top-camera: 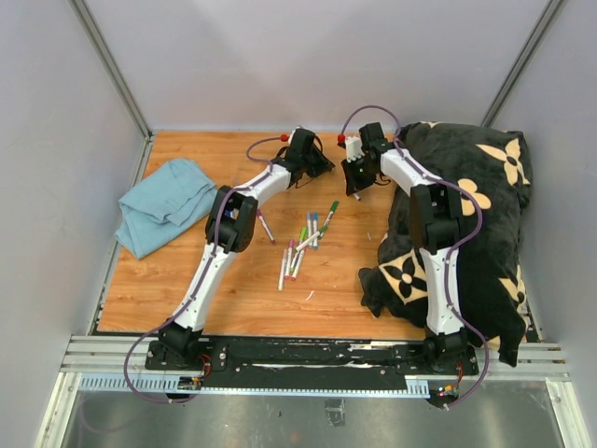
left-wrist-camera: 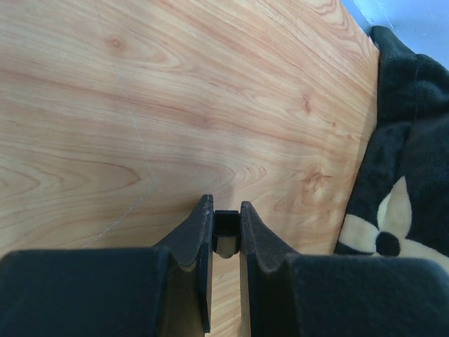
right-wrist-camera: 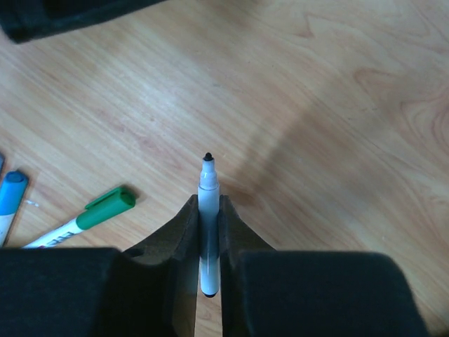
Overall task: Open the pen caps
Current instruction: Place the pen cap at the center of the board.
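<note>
I should open my left gripper now, because the wooden table below the small black pen cap (left-wrist-camera: 226, 230) is empty and flat, and the cap would end up on the tabletop.
My left gripper (left-wrist-camera: 226, 216) is shut on a small black pen cap (left-wrist-camera: 226, 230), its open end facing the camera, held above the wooden table. In the top view it (top-camera: 322, 166) sits at the far middle. My right gripper (right-wrist-camera: 209, 207) is shut on a white marker (right-wrist-camera: 208, 210) with a bare black tip and no cap; in the top view it (top-camera: 357, 189) hangs just right of the left gripper. A capped green marker (right-wrist-camera: 90, 217) and a blue cap (right-wrist-camera: 11, 193) lie to its left. Several capped markers (top-camera: 303, 245) lie mid-table.
A folded light blue cloth (top-camera: 166, 203) lies at the far left of the wooden table (top-camera: 233, 289). A black blanket with a cream flower pattern (top-camera: 476, 224) covers the right side, under the right arm; it also shows in the left wrist view (left-wrist-camera: 407, 175).
</note>
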### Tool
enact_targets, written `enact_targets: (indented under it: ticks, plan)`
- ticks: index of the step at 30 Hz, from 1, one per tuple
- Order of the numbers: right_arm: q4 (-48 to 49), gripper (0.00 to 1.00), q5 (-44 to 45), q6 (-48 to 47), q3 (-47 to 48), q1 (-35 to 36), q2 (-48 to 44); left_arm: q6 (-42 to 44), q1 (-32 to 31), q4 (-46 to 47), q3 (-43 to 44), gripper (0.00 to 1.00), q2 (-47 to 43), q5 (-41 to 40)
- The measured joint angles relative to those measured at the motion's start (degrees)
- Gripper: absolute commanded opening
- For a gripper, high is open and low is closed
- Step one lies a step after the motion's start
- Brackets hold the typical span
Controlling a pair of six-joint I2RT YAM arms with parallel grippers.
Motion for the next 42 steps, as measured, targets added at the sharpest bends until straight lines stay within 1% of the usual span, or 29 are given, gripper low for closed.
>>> enact_targets:
  ticks: [5, 8, 11, 16, 22, 27, 33, 37, 40, 42]
  plan:
    - [-0.55, 0.18, 0.44, 0.02, 1.29, -0.48, 1.29, -0.04, -0.2, -0.55, 0.2, 0.19, -0.02, -1.14]
    - [-0.81, 0.21, 0.39, 0.0, 1.29, -0.52, 1.4, 0.07, -0.39, -0.9, 0.33, 0.21, -0.02, -1.84]
    - [-0.92, 0.23, 0.28, -0.02, 1.29, -0.74, 1.4, 0.15, -0.5, -1.22, 0.44, 0.28, -0.02, -2.58]
    - [-1.03, 0.24, -0.13, -0.22, 1.29, -0.76, 1.4, 0.35, -0.52, -1.77, 0.5, 0.29, -0.15, -3.5]
    - [-1.11, 0.26, -0.5, -0.57, 1.29, -0.79, 1.4, 0.74, -0.55, -1.99, 0.5, 0.36, -0.39, -4.31]
    - [-1.18, 0.27, -0.87, -0.74, 1.29, -0.83, 1.4, 1.25, -0.55, -2.01, 0.15, 0.38, -0.81, -4.61]
    - [-1.42, 0.35, -1.77, -0.9, 1.29, -1.01, 1.4, 2.27, -0.55, -1.92, -1.31, 0.42, -1.92, -4.87]
    - [-1.75, 0.44, -2.95, -1.22, 1.29, -1.14, 1.29, 4.35, -0.55, -1.31, -5.18, 0.43, -4.63, -4.98]
    - [-2.27, 0.52, -3.45, -2.05, 1.29, -1.16, 1.03, 6.71, -0.55, 0.52, -11.69, 0.47, -9.05, -5.01]
    - [-2.54, 0.55, -3.82, -2.64, 0.96, -1.2, 0.46, 8.74, -0.55, 2.73, -17.77, 0.48, -13.46, -4.74]
